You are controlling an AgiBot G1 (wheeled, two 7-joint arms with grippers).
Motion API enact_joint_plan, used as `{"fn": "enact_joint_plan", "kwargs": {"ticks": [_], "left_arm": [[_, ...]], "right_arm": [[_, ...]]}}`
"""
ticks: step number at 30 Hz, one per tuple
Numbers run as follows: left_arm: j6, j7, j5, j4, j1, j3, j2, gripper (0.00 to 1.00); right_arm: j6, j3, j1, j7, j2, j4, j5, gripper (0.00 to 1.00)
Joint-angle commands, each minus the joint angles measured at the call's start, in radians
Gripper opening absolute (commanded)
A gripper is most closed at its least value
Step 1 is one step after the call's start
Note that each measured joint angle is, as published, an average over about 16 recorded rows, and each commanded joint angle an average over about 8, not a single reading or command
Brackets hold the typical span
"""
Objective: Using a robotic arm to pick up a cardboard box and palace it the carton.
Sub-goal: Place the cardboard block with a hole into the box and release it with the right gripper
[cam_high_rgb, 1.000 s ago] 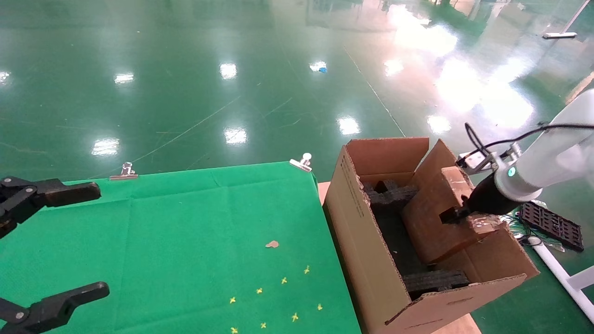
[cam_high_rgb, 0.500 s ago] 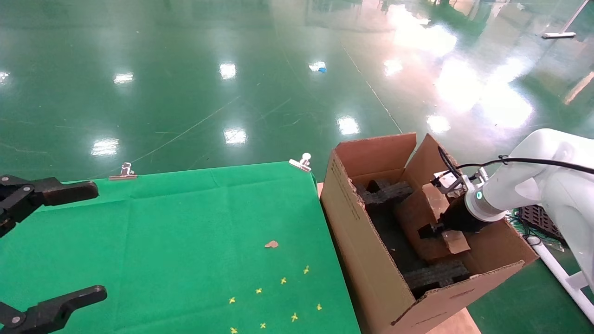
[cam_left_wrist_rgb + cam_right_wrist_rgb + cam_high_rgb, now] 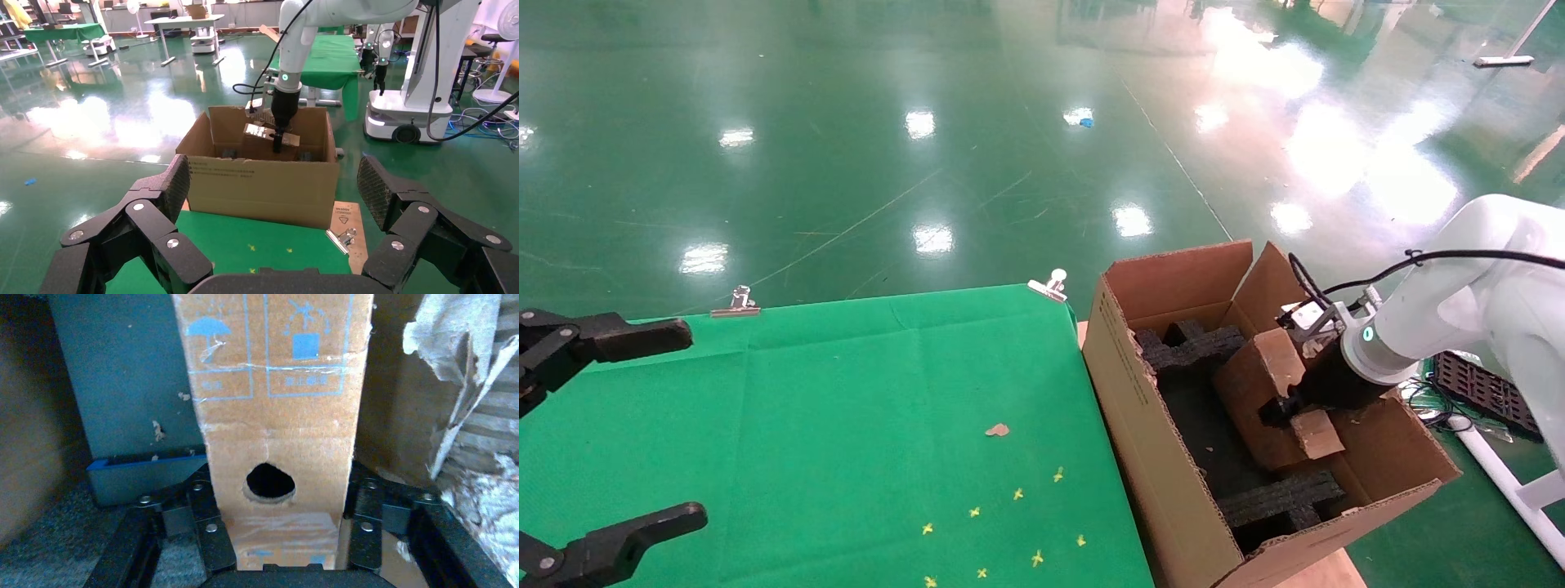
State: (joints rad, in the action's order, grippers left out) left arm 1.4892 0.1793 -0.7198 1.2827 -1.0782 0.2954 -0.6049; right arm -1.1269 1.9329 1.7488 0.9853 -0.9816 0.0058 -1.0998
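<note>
The cardboard box (image 3: 1258,384) in my right gripper is low inside the sides of the carton (image 3: 1152,441) and would stay there, so my right gripper should open its fingers.
My right arm (image 3: 1442,327) reaches into the carton (image 3: 1152,441), a large brown corrugated carton standing just right of the green table. My right gripper (image 3: 1279,408) is shut on the cardboard box (image 3: 1258,384) and holds it tilted inside the carton, between black foam inserts (image 3: 1189,347). In the right wrist view the box (image 3: 275,416) shows its round hole, with the fingers (image 3: 205,523) pressed on both its sides. My left gripper (image 3: 695,423) is open and empty over the table's left side. The left wrist view shows the carton (image 3: 263,184) and the right arm (image 3: 286,92) beyond.
The table has a green cloth (image 3: 846,392) held by metal clips (image 3: 1050,286). A brown scrap (image 3: 998,429) and several yellow marks lie on it. A black tray (image 3: 1487,394) and cables lie on the floor right of the carton. Torn lining (image 3: 465,386) hangs inside the carton wall.
My right arm has lowered the cardboard box further down inside the carton. The carton has shifted slightly. The left arm has not moved.
</note>
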Motion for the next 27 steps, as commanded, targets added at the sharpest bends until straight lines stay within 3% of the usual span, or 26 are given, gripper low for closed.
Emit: {"fn": "enact_joint_plan", "kwargs": {"ticks": [1, 15, 27], "left_arm": [[0.000, 0.000, 0.000, 0.000, 0.000, 0.000, 0.000, 1.00], [0.000, 0.000, 0.001, 0.000, 0.000, 0.001, 0.000, 1.00], [-0.001, -0.001, 0.001, 0.000, 0.000, 0.002, 0.001, 1.00]], "right_arm": [[-0.015, 0.004, 0.008, 0.004, -0.002, -0.003, -0.005, 1.00], [-0.071, 0.021, 0.065, 0.011, -0.009, -0.010, -0.030, 1.00], [-0.073, 0.033, 0.110, 0.004, -0.011, -0.014, -0.046, 1.00]]}}
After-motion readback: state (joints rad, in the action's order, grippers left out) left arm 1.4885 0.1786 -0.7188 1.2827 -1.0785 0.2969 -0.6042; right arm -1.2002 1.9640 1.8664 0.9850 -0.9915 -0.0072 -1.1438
